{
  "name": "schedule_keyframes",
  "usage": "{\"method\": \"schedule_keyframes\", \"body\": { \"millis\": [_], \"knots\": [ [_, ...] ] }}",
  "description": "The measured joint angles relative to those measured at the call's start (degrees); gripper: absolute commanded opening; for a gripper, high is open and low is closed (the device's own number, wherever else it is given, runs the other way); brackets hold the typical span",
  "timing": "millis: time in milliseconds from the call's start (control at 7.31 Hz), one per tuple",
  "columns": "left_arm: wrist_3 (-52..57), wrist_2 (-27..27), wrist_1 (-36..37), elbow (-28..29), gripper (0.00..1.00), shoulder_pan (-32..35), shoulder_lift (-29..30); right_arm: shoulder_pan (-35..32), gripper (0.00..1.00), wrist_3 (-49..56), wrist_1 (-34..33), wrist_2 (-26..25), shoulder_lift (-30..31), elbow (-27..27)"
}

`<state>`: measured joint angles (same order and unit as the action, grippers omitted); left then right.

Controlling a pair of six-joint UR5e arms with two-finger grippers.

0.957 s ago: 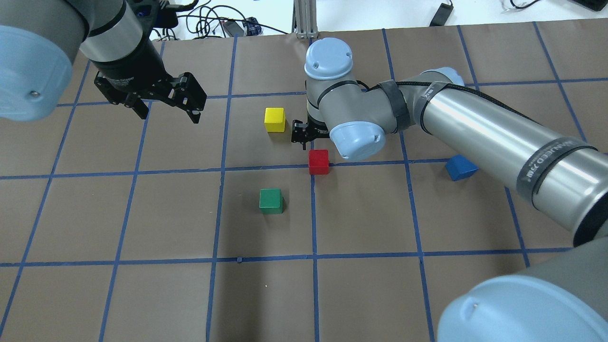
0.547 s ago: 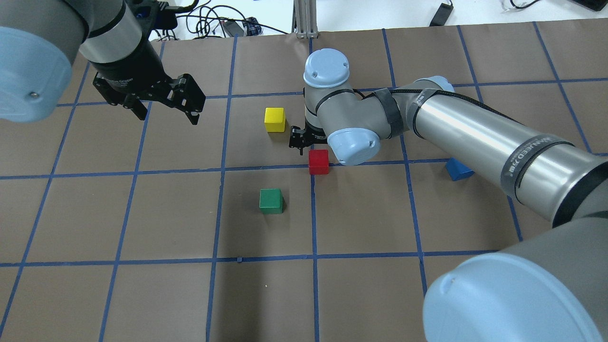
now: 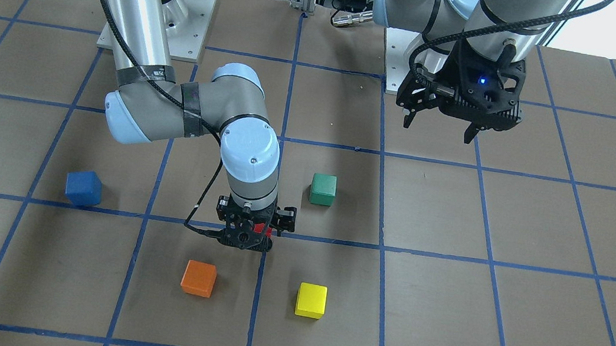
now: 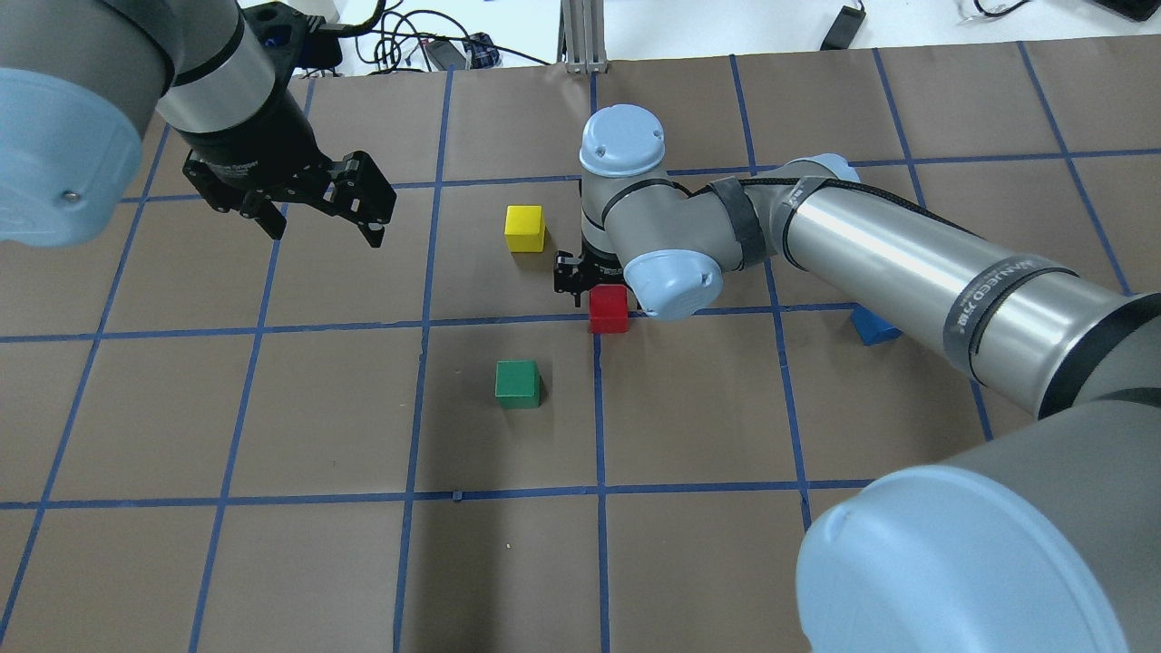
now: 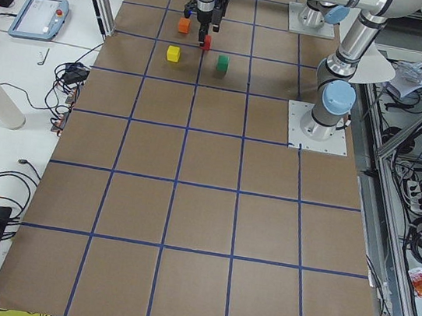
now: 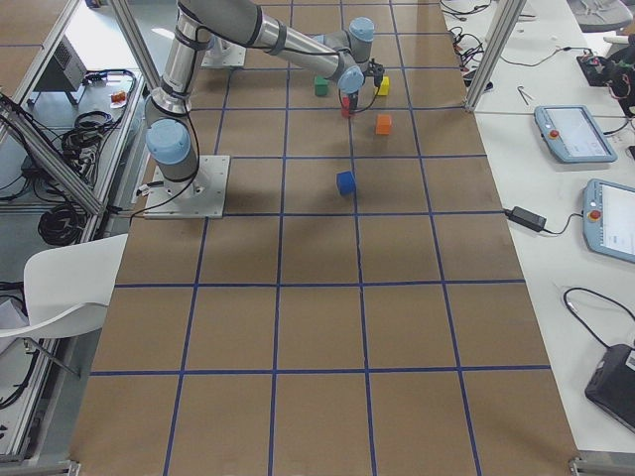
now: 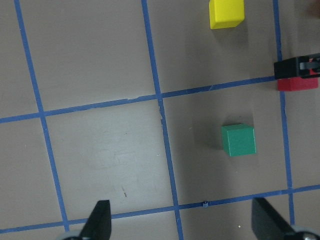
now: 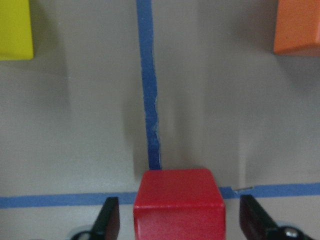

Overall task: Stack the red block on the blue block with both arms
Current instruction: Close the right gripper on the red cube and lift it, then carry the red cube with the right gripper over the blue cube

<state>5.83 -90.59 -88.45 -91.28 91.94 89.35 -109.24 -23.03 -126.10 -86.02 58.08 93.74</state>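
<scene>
The red block needs to be stacked on the blue block, so my right gripper needs to take hold of it next by its two opposite sides.
The red block sits on the brown mat at a blue tape crossing. My right gripper is low over it and open. In the right wrist view the red block lies between the two fingers with a gap on each side. In the front view only a sliver of the red block shows behind the right gripper. The blue block stands apart, half hidden under my right forearm in the overhead view. My left gripper hovers open and empty.
A yellow cube stands just beyond the red block and a green cube nearer the robot. An orange cube sits on the operators' side, hidden by the arm in the overhead view. Blue tape lines grid the mat.
My right gripper has moved closer to the red block, with its fingers now on either side of it. My left gripper has shifted slightly and stays open.
</scene>
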Motion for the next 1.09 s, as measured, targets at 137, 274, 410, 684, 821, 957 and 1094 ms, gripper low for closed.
{"method": "schedule_keyframes", "body": {
  "millis": [137, 274, 410, 684, 821, 957, 1094],
  "knots": [
    [-0.1, 0.0, 0.2, 0.0, 1.0, 0.0, 0.0, 0.0, 0.0, -0.2, 0.1, 1.1, 0.2, -0.1],
    [0.0, 0.0, 0.3, 0.0, 1.0, 0.0, 0.0, 0.1, 0.0, -0.3, 0.3, 1.8, 0.5, -0.2],
    [0.0, 0.1, 0.3, 0.0, 1.0, -0.1, 0.0, 0.4, 0.0, -0.1, 1.7, 2.0, 1.5, -0.6],
    [0.0, 0.2, 0.4, 0.1, 1.0, 0.0, -0.1, 3.6, 0.0, 2.3, 9.4, 1.9, 6.0, -2.9],
    [0.0, 0.2, 0.4, 0.2, 1.0, 0.0, -0.1, 6.9, 0.0, 3.8, 13.8, 1.8, 8.2, -3.9],
    [0.0, 0.2, 0.3, 0.2, 1.0, 0.0, -0.2, 11.1, 0.0, 7.1, 17.8, 1.4, 10.8, -4.1],
    [0.0, 0.1, 0.3, 0.3, 1.0, 0.0, -0.2, 15.6, 0.0, 11.7, 20.3, 1.1, 13.4, -3.3]
  ]
}}
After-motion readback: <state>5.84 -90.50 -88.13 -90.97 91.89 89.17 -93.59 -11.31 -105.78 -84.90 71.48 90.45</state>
